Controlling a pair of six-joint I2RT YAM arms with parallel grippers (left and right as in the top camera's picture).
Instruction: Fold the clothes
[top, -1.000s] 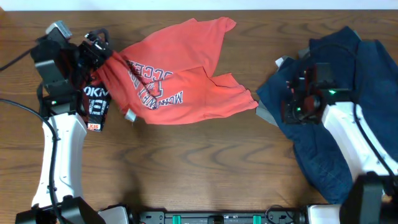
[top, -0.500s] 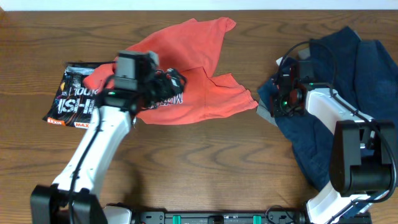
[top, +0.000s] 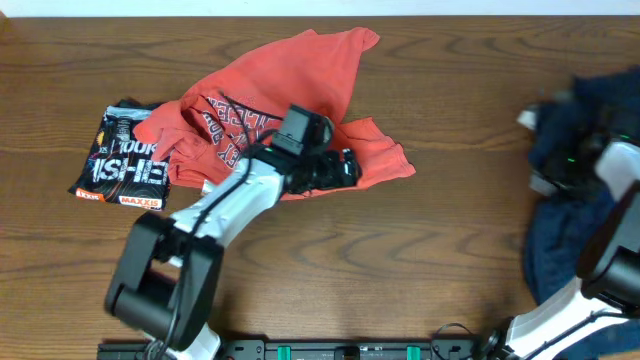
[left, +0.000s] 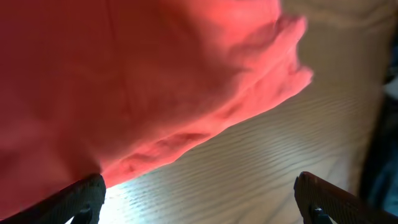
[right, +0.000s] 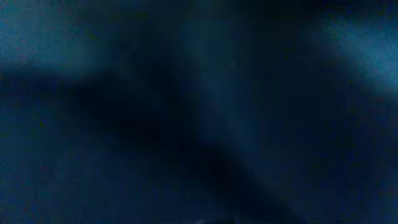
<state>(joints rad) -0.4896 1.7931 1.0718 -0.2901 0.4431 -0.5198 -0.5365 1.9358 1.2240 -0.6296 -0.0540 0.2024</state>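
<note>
The red T-shirt needs to be spread out for folding, so my left gripper should grab it by its shoulder, near the sleeve, next and leave its hem corner for my right gripper.
The coral-red T-shirt (top: 300, 85) lies crumpled at the table's centre-left, its lettering partly folded in. My left gripper (top: 350, 168) is open and empty at the shirt's lower right edge. In the left wrist view its fingers (left: 202, 205) are spread wide over bare wood, with the red hem (left: 155, 93) just ahead. The black shirt with white lettering (top: 120, 165) lies at the far left. The navy shirt (top: 550, 235) is bunched at the right edge. My right gripper (top: 548, 170) is buried in it. Navy cloth (right: 199, 112) fills the right wrist view and hides the fingers.
Bare wooden table (top: 420, 250) runs between the red shirt and the navy shirt and along the front. The table's back edge (top: 320, 14) is just behind the red shirt.
My left arm swept right across the red shirt, from the black shirt to the red shirt's right hem. My right arm pulled back to the right, and the navy shirt came with it.
</note>
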